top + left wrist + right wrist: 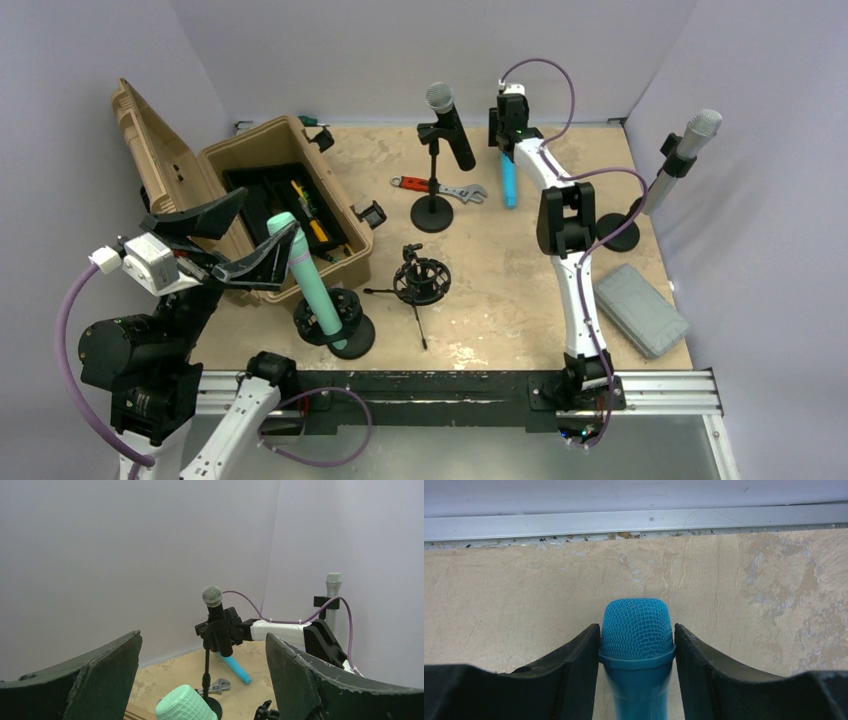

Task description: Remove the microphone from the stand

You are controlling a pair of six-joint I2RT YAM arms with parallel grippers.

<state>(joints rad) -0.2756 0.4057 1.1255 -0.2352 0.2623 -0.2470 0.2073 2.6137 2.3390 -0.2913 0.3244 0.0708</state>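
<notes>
I should open my right gripper now: the blue microphone slants low and would land on flat, empty table, free of the wrench and stands.
A mint-green microphone stands tilted in a black stand at the front left; its head shows in the left wrist view. My left gripper is open wide, its jaws on either side of and just above that head, touching nothing. My right gripper at the back is shut on the head of a blue microphone, free of any stand, which slants down to the table. A black microphone sits in a stand at the back centre.
An open tan toolbox stands at the left. A red-handled wrench lies by the black stand's base. A shock mount on a small tripod sits mid-table. A silver microphone on a stand and a grey case are at the right.
</notes>
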